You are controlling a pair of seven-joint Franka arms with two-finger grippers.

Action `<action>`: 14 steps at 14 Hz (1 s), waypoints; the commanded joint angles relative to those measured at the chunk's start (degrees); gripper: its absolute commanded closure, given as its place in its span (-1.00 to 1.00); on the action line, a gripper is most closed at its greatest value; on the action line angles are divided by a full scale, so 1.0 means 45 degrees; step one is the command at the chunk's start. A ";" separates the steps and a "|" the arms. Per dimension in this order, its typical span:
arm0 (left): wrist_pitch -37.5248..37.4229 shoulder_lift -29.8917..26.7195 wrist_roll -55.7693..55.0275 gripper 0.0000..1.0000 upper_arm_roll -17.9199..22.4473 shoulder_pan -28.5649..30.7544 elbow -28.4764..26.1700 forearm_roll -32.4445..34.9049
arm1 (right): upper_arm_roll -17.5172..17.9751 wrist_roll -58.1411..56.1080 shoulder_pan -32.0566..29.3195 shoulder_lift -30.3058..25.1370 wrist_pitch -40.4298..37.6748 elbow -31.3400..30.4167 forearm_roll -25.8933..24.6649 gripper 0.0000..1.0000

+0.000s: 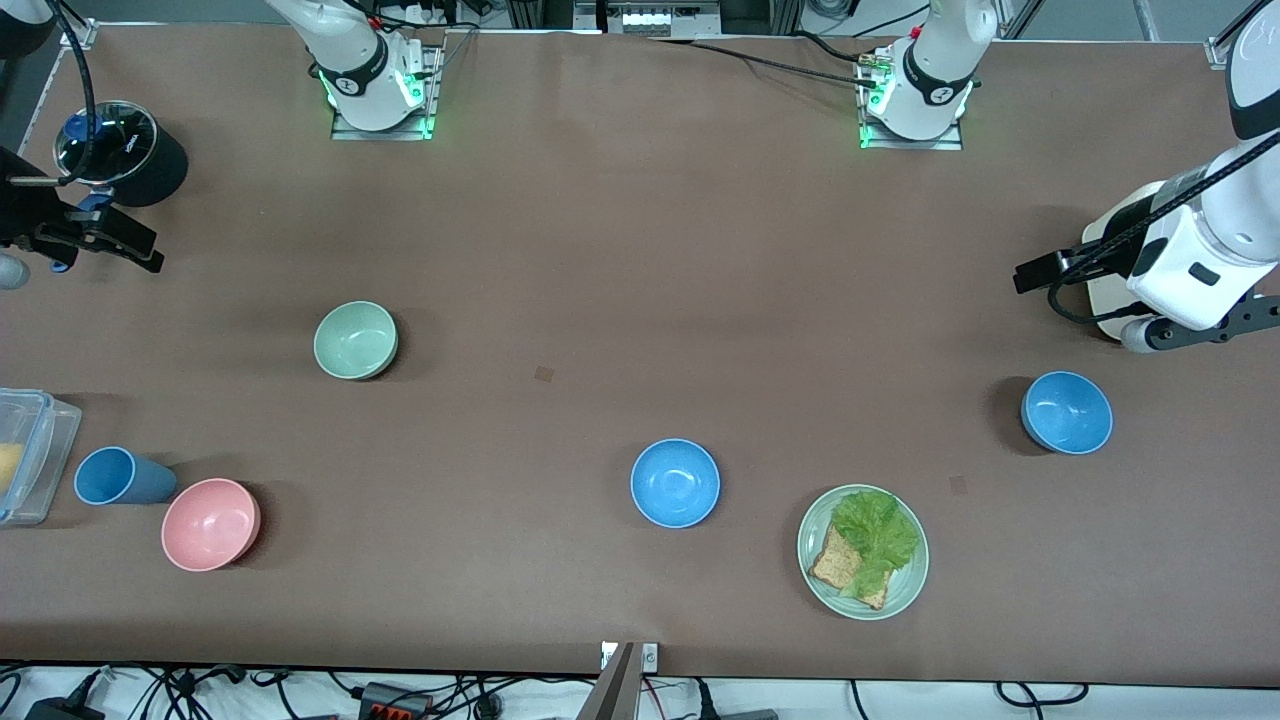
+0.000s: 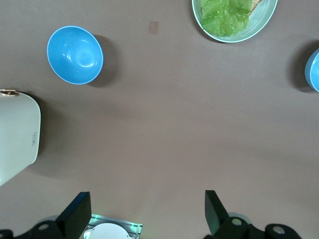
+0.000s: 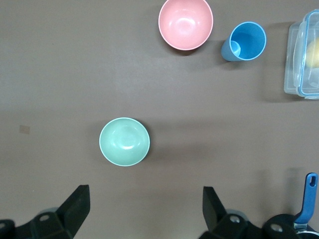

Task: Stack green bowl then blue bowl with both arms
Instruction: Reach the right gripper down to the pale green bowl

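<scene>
My right gripper picks up the green bowl by its rim next, to stack it with the blue bowl.
The green bowl (image 1: pixel 355 340) stands upright and empty toward the right arm's end of the table; it also shows in the right wrist view (image 3: pixel 124 141). One blue bowl (image 1: pixel 675 483) stands near the table's middle, close to the front camera. A second blue bowl (image 1: pixel 1067 412) stands toward the left arm's end and shows in the left wrist view (image 2: pixel 75 55). My left gripper (image 1: pixel 1038 271) is open and empty, up over the table beside a white object. My right gripper (image 1: pixel 110 238) is open and empty, over the table beside a black pot.
A green plate (image 1: pixel 905 585) with lettuce and toast lies beside the middle blue bowl. A pink bowl (image 1: pixel 211 523), a blue cup (image 1: pixel 118 477) and a clear box (image 1: pixel 25 455) stand at the right arm's end. There is also the black pot (image 1: pixel 120 150) and the white object (image 1: pixel 1108 285).
</scene>
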 commanded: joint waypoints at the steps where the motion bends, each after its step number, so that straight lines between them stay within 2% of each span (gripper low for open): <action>1: -0.0175 0.0001 0.0312 -1.00 0.0034 0.0080 0.0233 -0.0187 | 0.0102 -0.0077 0.0150 0.0583 0.0015 -0.0157 -0.0216 -1.00; 5: -0.0175 0.0001 0.0293 -1.00 0.0034 0.0060 0.0233 -0.0206 | 0.0083 0.0177 0.0892 0.2593 0.0190 -0.0216 -0.0216 -1.00; 9: -0.0233 -0.0057 0.0293 -1.00 0.0015 0.0313 0.0194 -0.0829 | 0.0005 0.0197 0.0796 0.4782 0.1555 -0.0352 -0.0216 -1.00; 11: -0.0272 -0.0039 0.0177 -1.00 0.0034 0.0179 0.0233 -0.0872 | 0.0005 0.0177 0.0563 0.5350 0.2063 -0.0876 -0.0216 -1.00; 14: -0.0136 0.0040 0.0119 -1.00 0.0053 0.0412 0.0175 -0.0989 | 0.0005 0.0177 0.0601 0.5509 0.3798 -0.2534 -0.0216 -1.00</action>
